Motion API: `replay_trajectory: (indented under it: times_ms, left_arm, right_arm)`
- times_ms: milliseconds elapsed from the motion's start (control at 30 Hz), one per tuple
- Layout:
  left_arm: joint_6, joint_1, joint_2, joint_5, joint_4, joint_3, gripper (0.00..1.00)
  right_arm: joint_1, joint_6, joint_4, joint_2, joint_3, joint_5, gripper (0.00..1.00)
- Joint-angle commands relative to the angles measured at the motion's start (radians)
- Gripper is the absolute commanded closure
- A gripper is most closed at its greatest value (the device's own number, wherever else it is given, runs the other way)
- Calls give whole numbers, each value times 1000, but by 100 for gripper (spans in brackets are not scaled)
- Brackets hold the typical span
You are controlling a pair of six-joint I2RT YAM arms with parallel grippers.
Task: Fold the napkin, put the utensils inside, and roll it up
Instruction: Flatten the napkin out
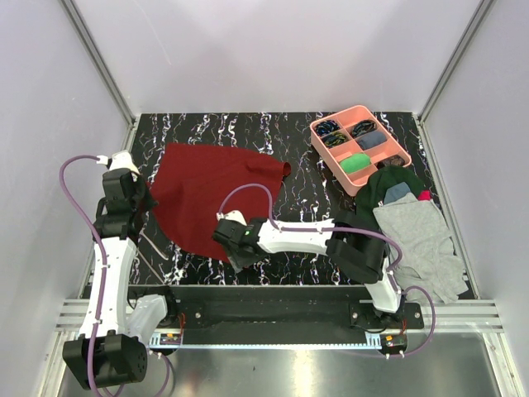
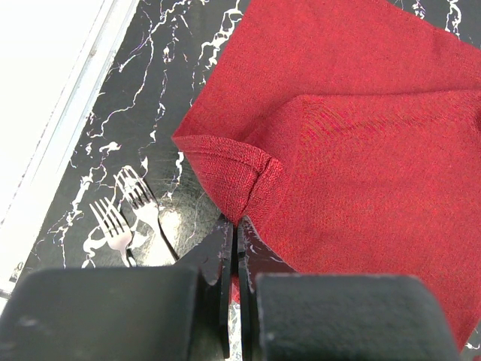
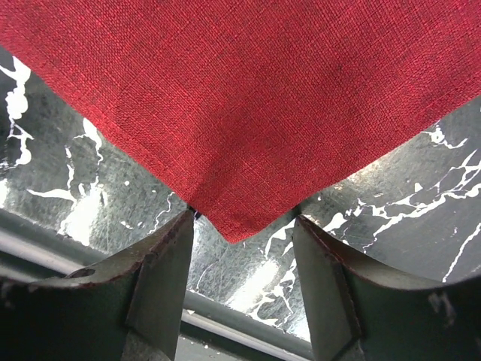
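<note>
The napkin's near corner (image 3: 239,219) lies between my right gripper's fingers at table level and closing now would catch it, so it is time to close on it.
The maroon napkin (image 1: 211,190) lies spread on the black marbled table, left of centre. My left gripper (image 1: 142,198) is shut on the napkin's left corner, which is pinched and curled up in the left wrist view (image 2: 234,226). Two silvery forks (image 2: 129,214) lie on the table just left of that corner. My right gripper (image 1: 240,258) is open at the napkin's near corner; in the right wrist view (image 3: 244,222) the cloth's tip (image 3: 239,226) lies between the spread fingers, untouched.
A pink compartment tray (image 1: 358,146) with small items stands at the back right. A pile of grey, green and blue clothes (image 1: 413,227) lies at the right. The table's near edge and metal rail run just under my right gripper.
</note>
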Motion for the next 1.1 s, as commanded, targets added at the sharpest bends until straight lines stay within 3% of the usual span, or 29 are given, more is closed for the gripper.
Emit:
replay_trajectory:
  times_ms: [0,200,367,500,567,800,1067]
  left_arm:
    - [-4,-5,-15,19,36,2,100]
    - [-4,-5,-18,16,34,0,100]
    - [-9,-7,-15,23,34,0,100]
    - [-18,-10,-10,53,39,7,100]
    - [-21,-8,3,60,42,17,100]
    - [-30,-10,45,76,39,94,100]
    - [-64,-11,31,89,31,338,100]
  right_arm:
    - [20,-14,-63,44,26,63,37]
    - [27,-2,-61,73,21,25,40]
    - [21,12,17,85,-40,-52,53]
    - [-8,15,78,88,-83,-124,88]
    - [-26,8,84,78,-97,-118,99]
    - [-130,-77,86,-118,-166,-16,100]
    - [-135,-323,89,-493,-148,332,100]
